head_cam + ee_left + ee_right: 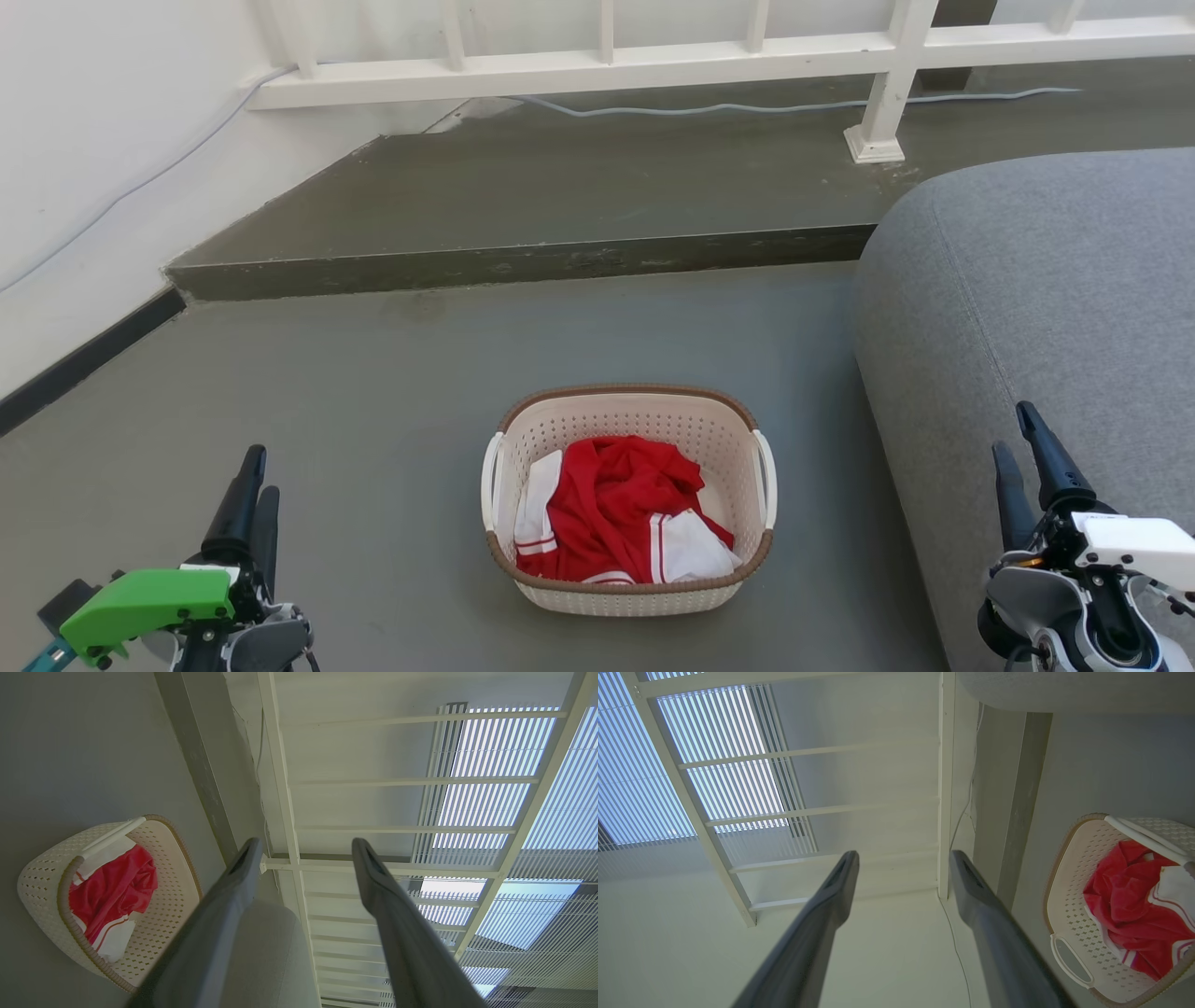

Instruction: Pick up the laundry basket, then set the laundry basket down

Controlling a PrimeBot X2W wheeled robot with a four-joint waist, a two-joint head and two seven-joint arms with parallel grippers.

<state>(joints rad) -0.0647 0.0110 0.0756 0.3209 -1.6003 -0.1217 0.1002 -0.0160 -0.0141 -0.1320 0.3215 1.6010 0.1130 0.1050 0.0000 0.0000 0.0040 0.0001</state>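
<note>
My left gripper grabs the laundry basket by its slim white loop handle facing the wall next, since the basket's body is wider than my open fingers.
The laundry basket stands on the grey floor in the lower middle of the head view, cream-white and perforated, with a brown rim and a white loop handle on each side. Red and white clothing lies inside it. My left gripper is at the lower left, well apart from the basket, open and empty. My right gripper is at the lower right over the sofa edge, also open and empty. The basket shows right of the left gripper, and the basket shows left of the right gripper.
A grey sofa fills the right side, close to the basket. A raised dark step crosses behind the basket, with a white railing and a cable beyond it. A white wall runs along the left.
</note>
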